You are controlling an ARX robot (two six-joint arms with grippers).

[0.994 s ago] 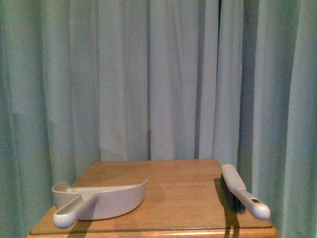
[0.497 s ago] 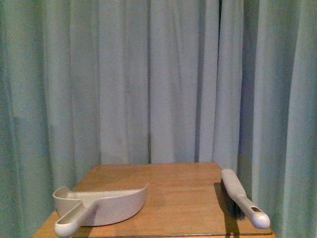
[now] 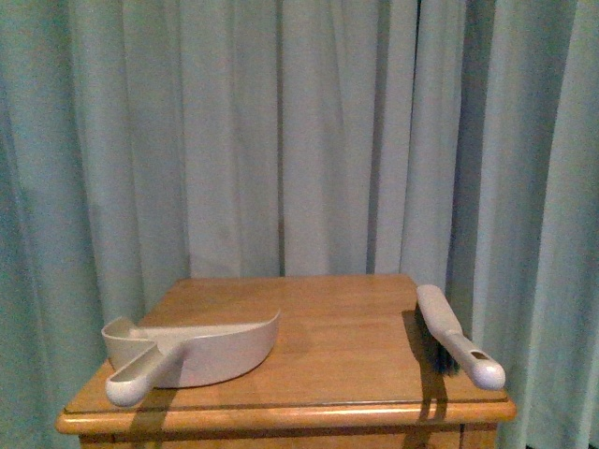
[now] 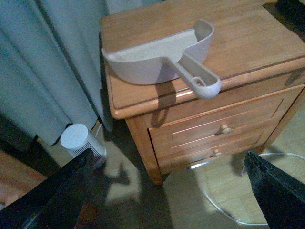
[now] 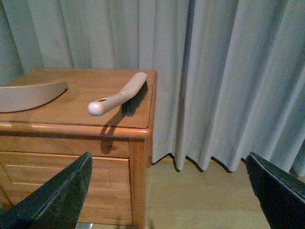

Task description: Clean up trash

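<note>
The robot's right hand needs to go to the brush and take it by its beige handle [image 3: 471,358]. The handle sticks out from the wood while the dark bristles lie on the tabletop.
The trash is out of view in every frame. A beige-pink dustpan [image 3: 201,351] lies on the left of the wooden bedside table [image 3: 346,323], its handle pointing over the front edge. A matching hand brush [image 3: 454,341] lies along the table's right edge. In the left wrist view the dustpan [image 4: 157,62] is seen from above, and my left gripper [image 4: 169,157] hangs open in front of the drawers, holding nothing. The right gripper [image 5: 169,157] is open and empty beside the table's right corner, below the brush [image 5: 119,98].
Pale blue-green curtains [image 3: 299,140] hang behind and on both sides of the table. Two drawers with small knobs [image 4: 224,129] face me. On the floor stand a white cylindrical device [image 4: 78,140] by the left leg and a clear ring [image 4: 228,200].
The front view has shifted, so the table's front edge now shows fully. The dustpan and brush lie as before on the table.
</note>
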